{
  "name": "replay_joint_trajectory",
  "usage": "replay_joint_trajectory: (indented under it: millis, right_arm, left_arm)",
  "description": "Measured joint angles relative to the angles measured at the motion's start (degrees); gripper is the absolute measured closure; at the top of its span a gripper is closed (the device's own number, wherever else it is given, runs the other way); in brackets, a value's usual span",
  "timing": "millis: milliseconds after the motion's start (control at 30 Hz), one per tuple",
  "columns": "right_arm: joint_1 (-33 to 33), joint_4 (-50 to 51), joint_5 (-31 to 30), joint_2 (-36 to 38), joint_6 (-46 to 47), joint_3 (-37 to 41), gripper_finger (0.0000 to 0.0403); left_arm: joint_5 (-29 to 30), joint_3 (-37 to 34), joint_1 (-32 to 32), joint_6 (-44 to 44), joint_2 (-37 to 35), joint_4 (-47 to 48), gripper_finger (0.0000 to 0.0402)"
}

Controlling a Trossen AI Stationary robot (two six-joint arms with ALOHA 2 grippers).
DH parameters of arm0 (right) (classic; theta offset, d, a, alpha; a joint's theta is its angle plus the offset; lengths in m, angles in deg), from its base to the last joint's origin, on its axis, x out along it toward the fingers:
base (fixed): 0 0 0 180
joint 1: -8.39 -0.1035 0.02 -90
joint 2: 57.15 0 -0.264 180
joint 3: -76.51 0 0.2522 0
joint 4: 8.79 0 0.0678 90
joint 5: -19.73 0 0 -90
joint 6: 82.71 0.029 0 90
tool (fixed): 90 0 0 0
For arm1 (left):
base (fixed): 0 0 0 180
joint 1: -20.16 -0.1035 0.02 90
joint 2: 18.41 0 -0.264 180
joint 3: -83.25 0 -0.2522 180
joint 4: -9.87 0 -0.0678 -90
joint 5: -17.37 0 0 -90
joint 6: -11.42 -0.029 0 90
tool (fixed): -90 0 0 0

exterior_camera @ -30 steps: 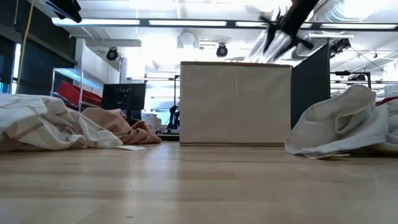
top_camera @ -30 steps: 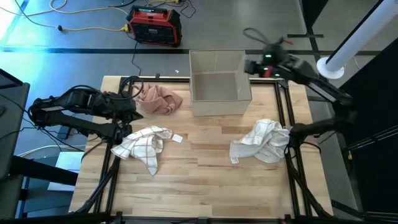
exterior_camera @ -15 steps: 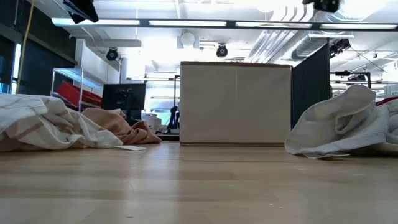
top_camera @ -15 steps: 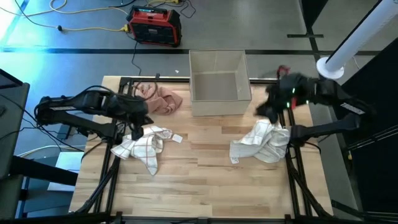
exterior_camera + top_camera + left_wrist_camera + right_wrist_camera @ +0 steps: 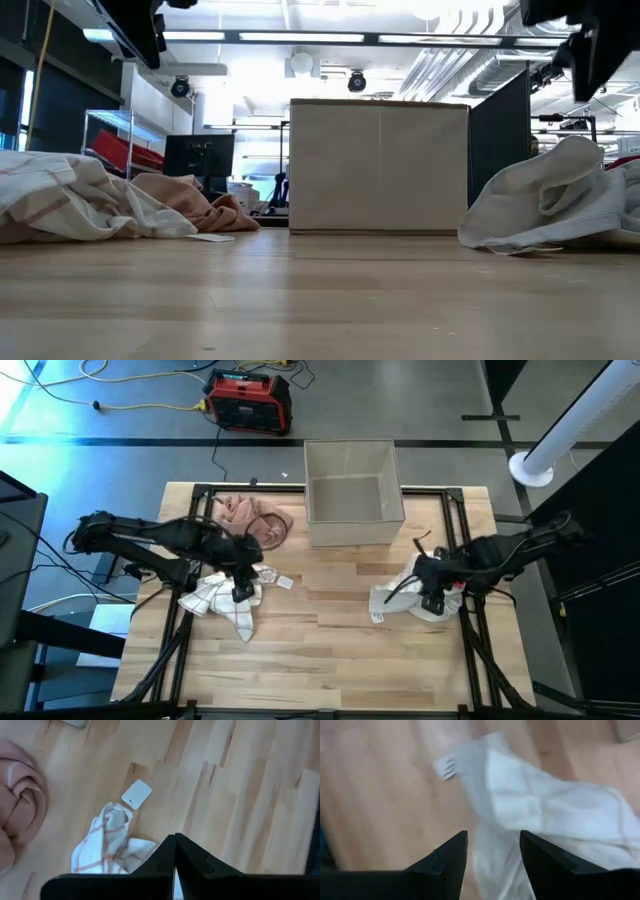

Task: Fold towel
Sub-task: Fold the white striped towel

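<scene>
The right gripper grabs the white towel by its edge [image 5: 482,842] next, to spread the towel flat for folding.
Three crumpled towels lie on the wooden table. A white checked one [image 5: 222,600] is at the left, a pink one [image 5: 250,518] behind it at the far left, and a white one [image 5: 395,600] with faint stripes at the right. My left gripper [image 5: 243,588] hangs shut above the checked towel [image 5: 107,845], pointing steeply down. My right gripper [image 5: 432,600] hangs open above the white towel [image 5: 545,815], its fingers [image 5: 445,855] clear of the cloth.
An open beige box [image 5: 352,495] stands at the far middle of the table. A small white tag [image 5: 136,794] lies beside the checked towel. Bare wood lies between the two white towels and along the near edge. A red device [image 5: 248,400] sits on the floor beyond.
My left gripper has gone toward the table's right and near edge and come down over the checked towel. My right gripper has swung from beside the box toward the near edge, rolled about, and sunk over the white towel. The towels have not moved.
</scene>
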Motion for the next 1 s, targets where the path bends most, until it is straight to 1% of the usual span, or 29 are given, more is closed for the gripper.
replay_joint_trajectory:
  millis: [133, 200, 300, 367, 400, 467, 567, 600, 667, 733, 800, 900, 1000]
  right_arm:
    - [-2.80, -9.55, -0.86, -0.24, 0.01, 6.16, 0.0234]
    - [-4.04, -12.63, -0.98, -0.78, -0.13, 8.58, 0.0234]
    - [-5.32, -12.65, -4.66, -2.72, 0.72, 10.79, 0.0234]
    - [-5.40, -12.14, -7.33, -4.37, 3.60, 11.87, 0.0243]
    - [-5.22, -12.15, -8.35, -5.16, 5.06, 12.32, 0.0253]
    - [-4.35, -12.27, -9.39, -6.81, 7.36, 12.75, 0.0288]
    - [-3.10, -12.27, -9.98, -8.85, 9.14, 12.79, 0.0368]
    - [-2.79, -12.42, -9.94, -9.09, 9.30, 12.79, 0.0384]
    - [-1.99, -12.46, -8.67, -9.20, 9.53, 12.04, 0.0393]
    - [-1.05, -11.52, -6.48, -9.04, 8.46, 8.78, 0.0399]
    - [-0.30, -9.94, -4.78, -8.63, 5.49, 3.16, 0.0401]
    - [1.08, -8.33, -3.72, -8.46, -1.06, -7.90, 0.0402]
    - [3.41, -9.20, -3.69, -8.44, -6.48, -19.27, 0.0402]
  left_arm:
    - [1.98, 0.00, 1.62, -0.03, 2.52, 0.00, 0.0402]
    - [2.76, 0.00, 2.18, -0.04, 3.41, 0.09, 0.0402]
    - [4.90, 0.00, 2.98, -0.05, 4.47, 0.13, 0.0402]
    - [6.33, 0.00, 3.22, -0.11, 4.87, 0.18, 0.0402]
    - [6.89, 0.00, 3.22, -0.11, 5.02, 0.18, 0.0402]
    - [7.75, 0.00, 3.17, -0.59, 5.29, 0.18, 0.0402]
    - [8.10, 0.00, 3.17, -1.59, 5.36, 0.20, 0.0402]
    - [8.22, 0.00, 3.15, -1.95, 5.33, 0.21, 0.0402]
    - [8.31, 0.00, 3.17, -2.12, 5.35, 0.22, 0.0402]
    - [8.44, 0.00, 3.15, -2.12, 5.35, 0.22, 0.0402]
    - [8.46, 0.00, 3.15, -2.12, 5.35, 0.24, 0.0402]
    - [8.48, 0.00, 3.15, -2.14, 5.35, 0.24, 0.0402]
    - [9.15, 0.00, 3.15, -2.92, 5.35, 0.22, 0.0402]
